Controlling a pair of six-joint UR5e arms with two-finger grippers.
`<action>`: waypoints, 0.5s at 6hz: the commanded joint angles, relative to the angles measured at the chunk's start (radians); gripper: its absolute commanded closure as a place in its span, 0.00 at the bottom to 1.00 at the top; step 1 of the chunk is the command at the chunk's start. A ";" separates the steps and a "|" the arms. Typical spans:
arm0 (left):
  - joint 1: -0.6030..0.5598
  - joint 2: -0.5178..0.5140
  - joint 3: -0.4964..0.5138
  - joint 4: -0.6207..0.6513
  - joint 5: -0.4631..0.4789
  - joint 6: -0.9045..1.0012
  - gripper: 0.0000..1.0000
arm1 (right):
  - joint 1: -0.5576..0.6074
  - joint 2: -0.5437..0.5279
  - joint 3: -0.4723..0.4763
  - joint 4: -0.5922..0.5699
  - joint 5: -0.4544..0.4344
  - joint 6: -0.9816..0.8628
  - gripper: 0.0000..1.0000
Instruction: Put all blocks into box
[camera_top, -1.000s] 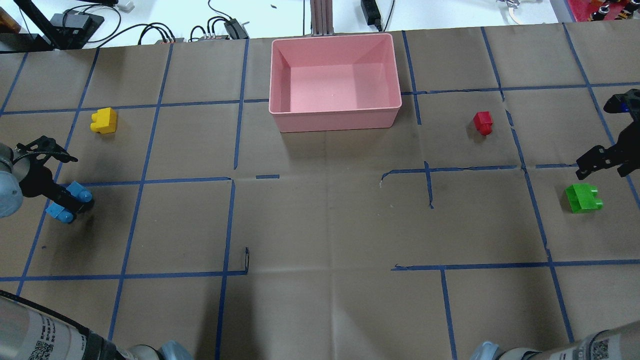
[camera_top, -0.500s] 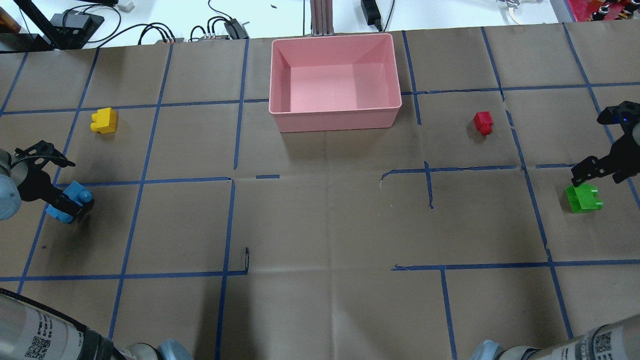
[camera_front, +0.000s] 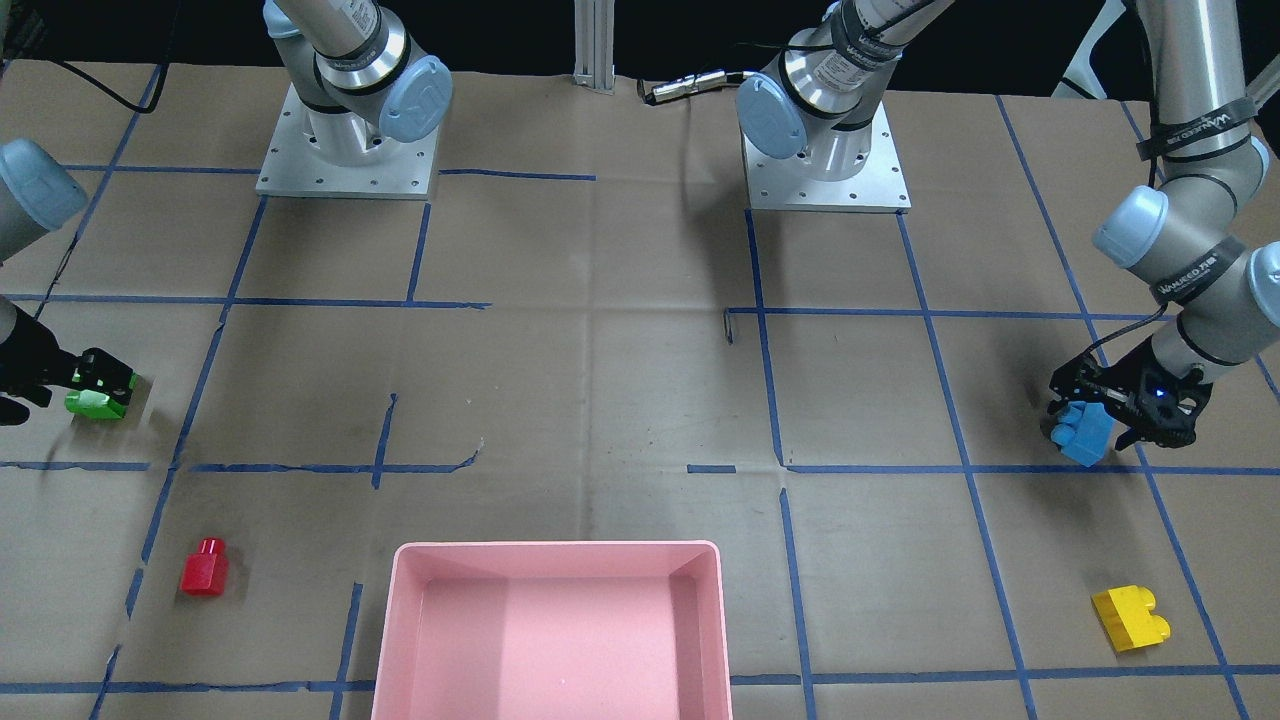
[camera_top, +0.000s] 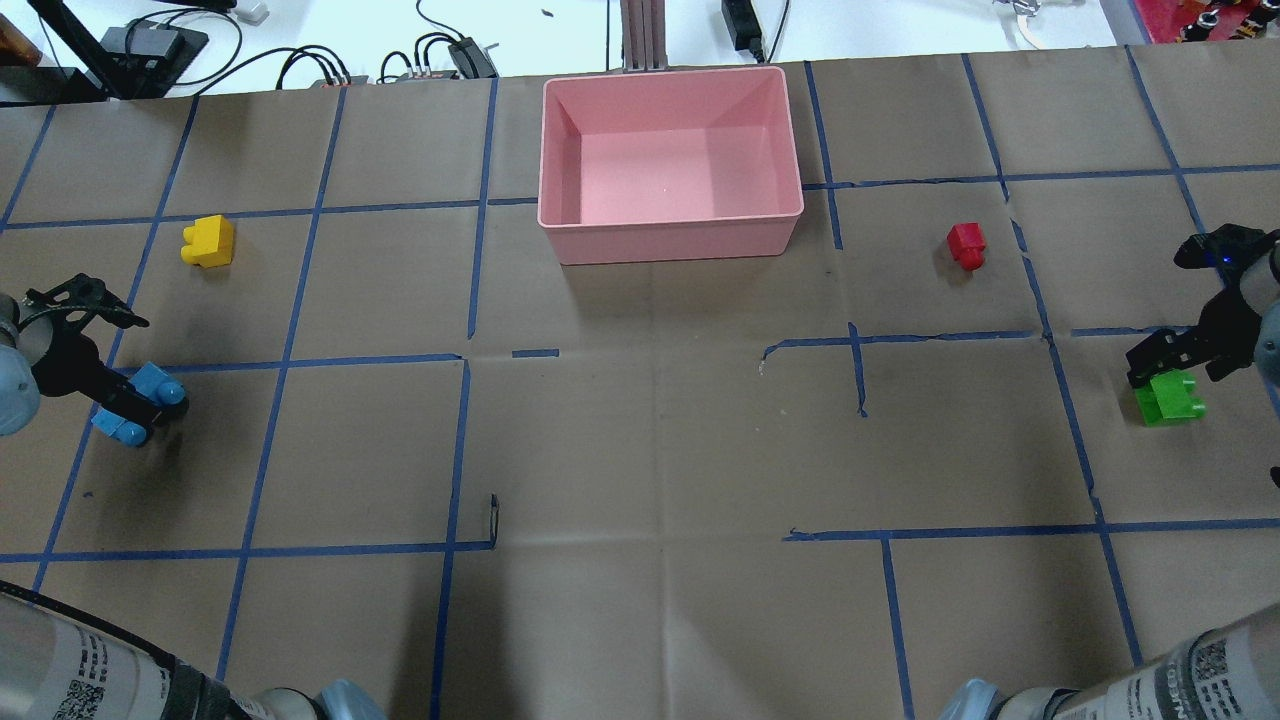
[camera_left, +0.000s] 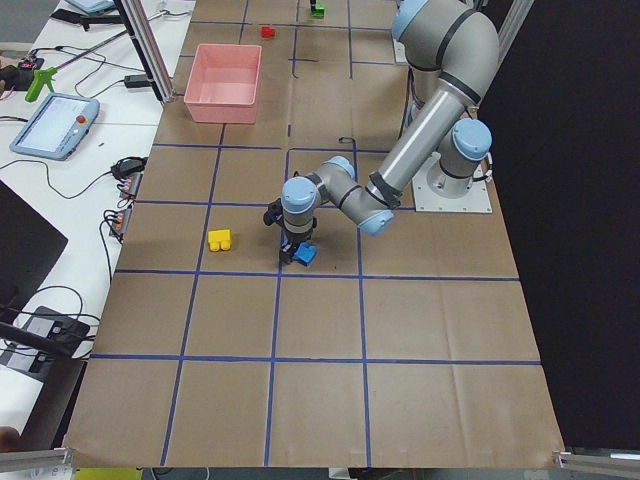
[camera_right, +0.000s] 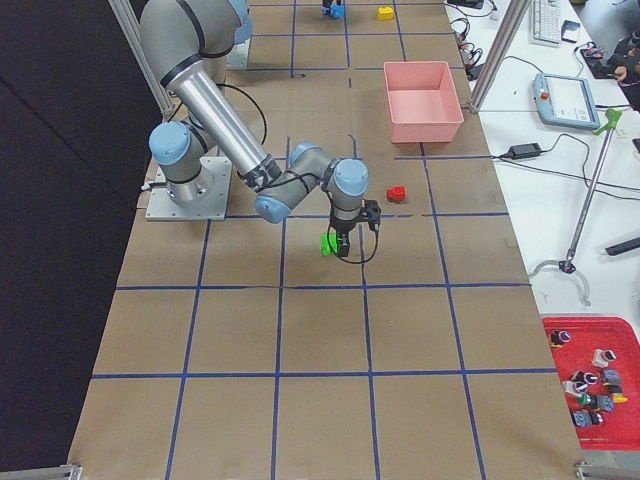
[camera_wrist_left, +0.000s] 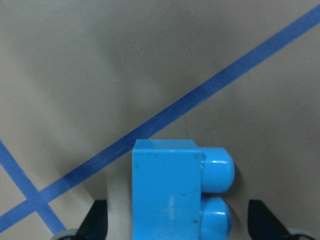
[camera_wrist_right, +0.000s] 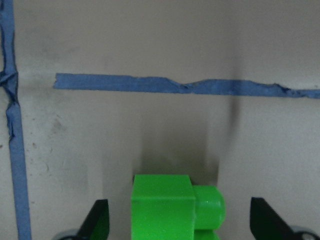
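Observation:
My left gripper should grab the light-blue brick across its studs and opposite flat side (camera_front: 1081, 432) next, to put it into the pink box (camera_front: 549, 630).
The light-blue brick (camera_top: 154, 384) lies on the table at the far left. My left gripper (camera_top: 133, 405) is down around it, open; in the left wrist view both fingertips (camera_wrist_left: 99, 220) stand clear of the brick (camera_wrist_left: 167, 195). The green brick (camera_top: 1172, 402) lies at the far right. My right gripper (camera_top: 1160, 368) is open and straddles its back end; the right wrist view shows gaps on both sides of the brick (camera_wrist_right: 162, 207). The yellow brick (camera_top: 208, 241) and the red brick (camera_top: 967, 244) lie loose on the table. The pink box (camera_top: 670, 245) stands empty at the far middle.
Brown paper with blue tape lines covers the table (camera_top: 640, 450). Cables and power bricks (camera_top: 440, 55) lie beyond the far edge. An aluminium post (camera_top: 640, 35) stands just behind the box. The arm bases (camera_front: 345, 140) are bolted down on the robot's side.
My right gripper has moved down from above the green brick to straddle it. My left gripper has shifted only slightly at the blue brick. No brick has moved.

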 joint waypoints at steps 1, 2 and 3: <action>-0.005 -0.001 0.002 0.000 -0.003 0.000 0.18 | 0.000 0.002 0.008 0.000 -0.002 -0.008 0.00; -0.011 0.000 0.002 0.000 -0.003 0.000 0.23 | 0.000 0.000 0.008 0.001 -0.031 -0.017 0.02; -0.011 0.002 0.002 0.000 -0.002 0.000 0.31 | 0.000 0.000 0.008 0.006 -0.039 -0.019 0.09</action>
